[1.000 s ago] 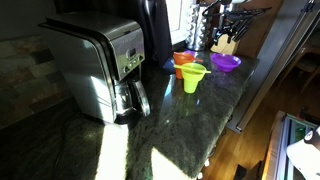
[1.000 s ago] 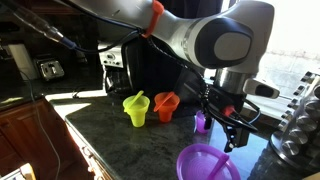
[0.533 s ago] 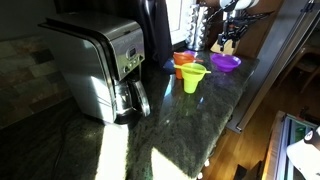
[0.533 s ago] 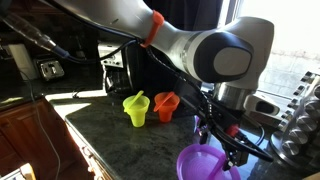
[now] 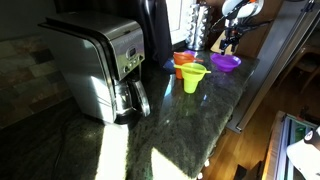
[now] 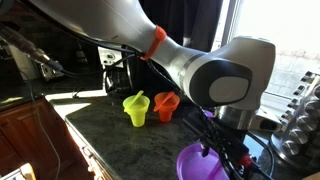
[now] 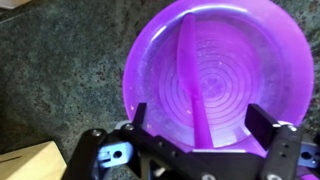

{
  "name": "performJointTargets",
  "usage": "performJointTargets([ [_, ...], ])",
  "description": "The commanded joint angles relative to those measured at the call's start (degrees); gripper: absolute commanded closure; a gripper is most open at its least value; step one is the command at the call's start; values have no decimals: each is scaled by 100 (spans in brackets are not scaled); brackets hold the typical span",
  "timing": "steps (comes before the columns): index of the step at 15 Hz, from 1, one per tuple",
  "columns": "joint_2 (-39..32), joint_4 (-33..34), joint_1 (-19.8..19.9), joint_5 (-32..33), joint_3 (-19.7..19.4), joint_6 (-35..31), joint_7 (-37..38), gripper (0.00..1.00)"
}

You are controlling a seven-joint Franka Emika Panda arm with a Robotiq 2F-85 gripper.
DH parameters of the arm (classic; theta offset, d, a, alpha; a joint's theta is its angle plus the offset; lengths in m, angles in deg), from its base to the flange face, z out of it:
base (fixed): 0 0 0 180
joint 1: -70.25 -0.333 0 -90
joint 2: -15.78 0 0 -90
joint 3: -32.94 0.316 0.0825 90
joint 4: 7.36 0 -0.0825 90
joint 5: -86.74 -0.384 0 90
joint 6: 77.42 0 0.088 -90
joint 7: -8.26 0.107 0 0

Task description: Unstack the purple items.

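Observation:
My gripper has the thin purple strip [image 7: 200, 118] between its fingers, but they are still a little too high to grip it. It needs to go about 3 cm lower before it closes on the strip.
A purple funnel-like bowl [image 7: 215, 50] fills the wrist view, rim up on the dark stone counter. It also shows in both exterior views [image 5: 226, 63] [image 6: 198, 163]. I cannot tell whether it is one piece or a stack. My gripper [image 7: 200, 122] is open and empty, directly above the bowl with one finger on each side of the thin purple strip in it. It shows in both exterior views [image 5: 231, 42] [image 6: 228, 152]. No purple item other than the bowl and the strip shows clearly.
A yellow-green cup [image 5: 193, 77] [image 6: 136, 108] and an orange cup [image 5: 182, 61] [image 6: 166, 104] stand next to the purple bowl. A steel coffee maker [image 5: 100, 65] stands on the counter. The counter edge [image 5: 240, 95] drops to a wooden floor.
My gripper has come down and moved over the large purple bowl. A small purple piece seen behind it a second ago is now hidden by the gripper in exterior view 2 only.

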State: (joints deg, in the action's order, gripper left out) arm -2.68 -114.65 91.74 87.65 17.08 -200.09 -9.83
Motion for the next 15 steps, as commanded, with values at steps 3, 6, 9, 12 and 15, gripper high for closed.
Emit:
performJointTargets([
  [3,-73,-189,227,-424,190,-329,-566,0],
  [6,-113,-154,302,-736,278,-290,-823,0],
  [9,-150,-120,338,-893,312,-293,-962,0],
  [12,-177,-104,365,-924,305,-299,-1037,6],
  [15,-197,-79,405,-955,299,-294,-1089,14],
])
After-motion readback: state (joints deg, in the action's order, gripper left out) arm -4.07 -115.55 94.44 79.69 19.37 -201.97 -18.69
